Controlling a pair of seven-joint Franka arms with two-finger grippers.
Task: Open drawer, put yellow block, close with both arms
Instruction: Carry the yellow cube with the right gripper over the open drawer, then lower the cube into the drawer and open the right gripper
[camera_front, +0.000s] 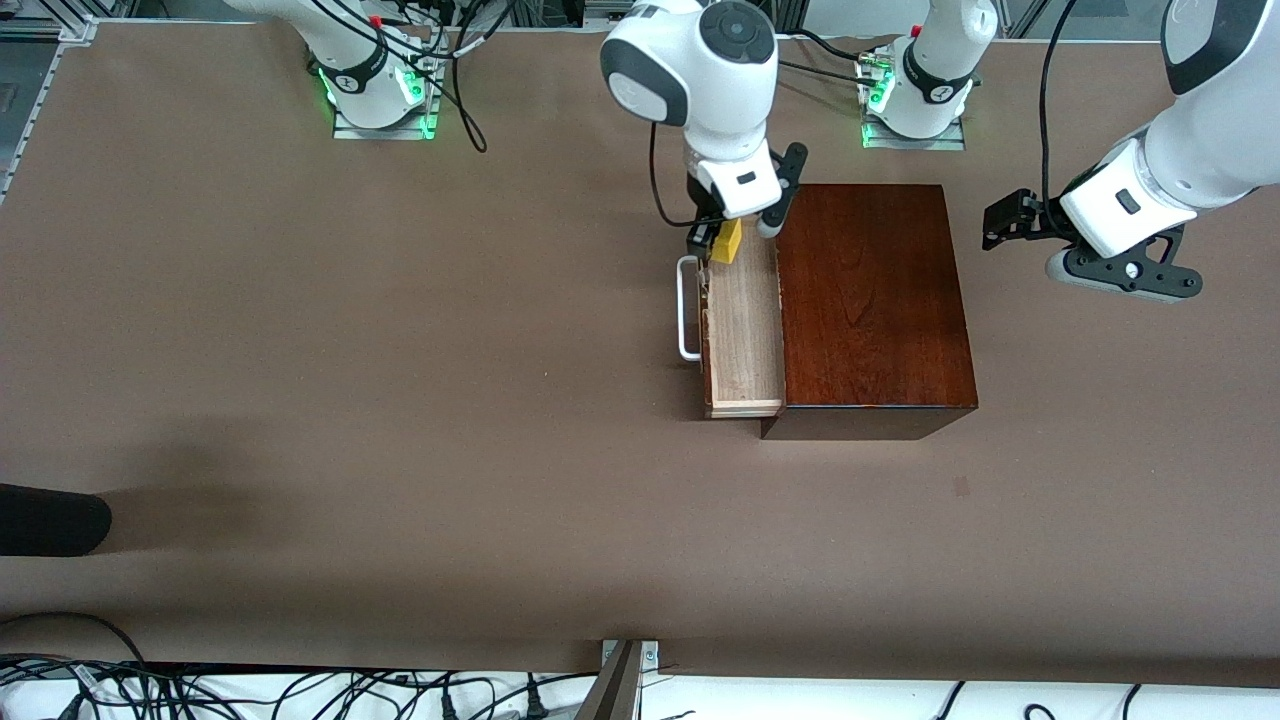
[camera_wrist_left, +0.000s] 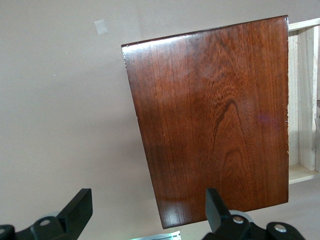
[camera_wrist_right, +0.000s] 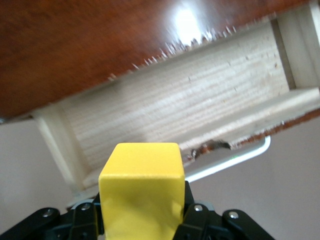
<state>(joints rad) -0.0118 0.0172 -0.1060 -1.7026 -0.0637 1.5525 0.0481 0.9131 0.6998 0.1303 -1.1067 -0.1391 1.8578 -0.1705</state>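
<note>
The yellow block would drop if I opened now, because it hangs above the drawer tray (camera_front: 744, 336). My right gripper needs to lower the yellow block (camera_front: 727, 241) before letting go of it.
The dark mahogany box (camera_front: 870, 300) stands mid-table with its drawer (camera_front: 745, 335) pulled out toward the right arm's end; the pale tray (camera_wrist_right: 175, 105) is bare and the white loop handle (camera_front: 687, 308) faces outward. My right gripper (camera_front: 722, 243) hangs over the drawer's end nearest the robot bases, shut on the yellow block (camera_front: 727, 241) (camera_wrist_right: 142, 192). My left gripper (camera_front: 1010, 220) hovers open and holding nothing, in the air off the box's side toward the left arm's end; in its wrist view, the right black finger overlaps the box top's lower edge and the left one is over bare table.
A dark object (camera_front: 50, 520) lies at the table's edge toward the right arm's end, near the front camera. Cables run along the table's front edge and around both arm bases (camera_front: 385, 85).
</note>
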